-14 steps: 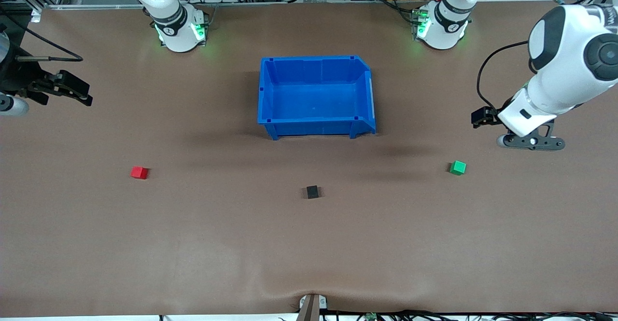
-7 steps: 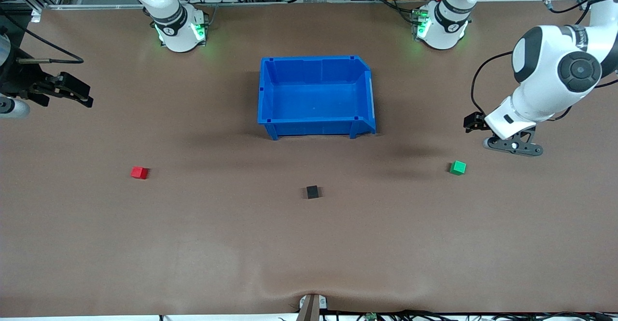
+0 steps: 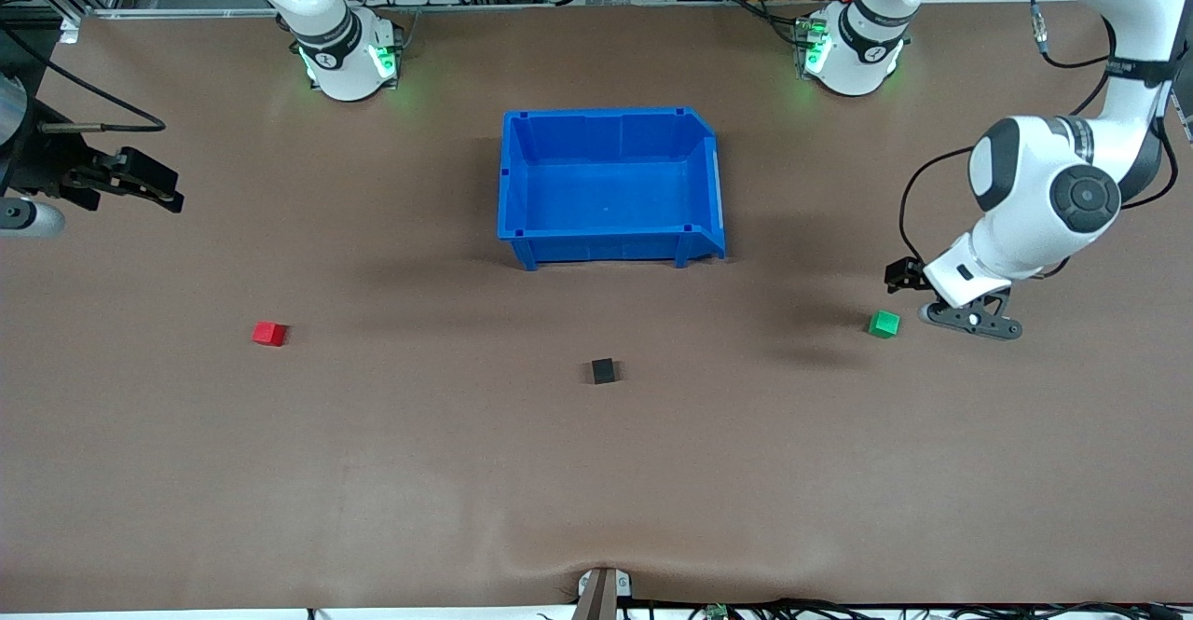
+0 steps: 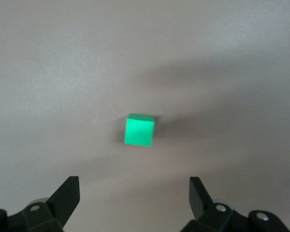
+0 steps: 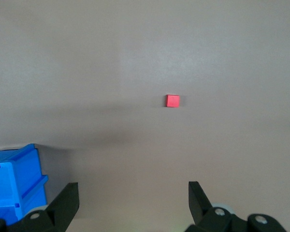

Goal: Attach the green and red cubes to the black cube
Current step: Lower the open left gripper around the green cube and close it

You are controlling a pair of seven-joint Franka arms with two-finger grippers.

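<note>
My left gripper needs to grab the green cube (image 3: 884, 323) by its opposite sides next. After that, I need to attach the green cube to the black cube (image 3: 603, 371).
The green cube (image 3: 884, 323) (image 4: 139, 130) lies on the table toward the left arm's end. My left gripper (image 3: 937, 298) (image 4: 134, 182) hangs just beside it, open and empty, with the cube a little ahead of its fingertips. The red cube (image 3: 268, 333) (image 5: 172, 100) lies toward the right arm's end. My right gripper (image 3: 149, 184) (image 5: 133, 186) is up over the table edge at that end, open and empty, well away from the red cube. The black cube (image 3: 603, 371) sits between the two coloured cubes, slightly nearer the front camera.
A blue bin (image 3: 606, 247) with nothing in it stands mid-table, farther from the front camera than the cubes. Its corner (image 5: 19, 179) shows in the right wrist view. Brown mat surrounds all three cubes.
My left arm has lowered and swung in toward the green cube, ending just beside it. The right arm has hardly moved. The cubes have not shifted.
</note>
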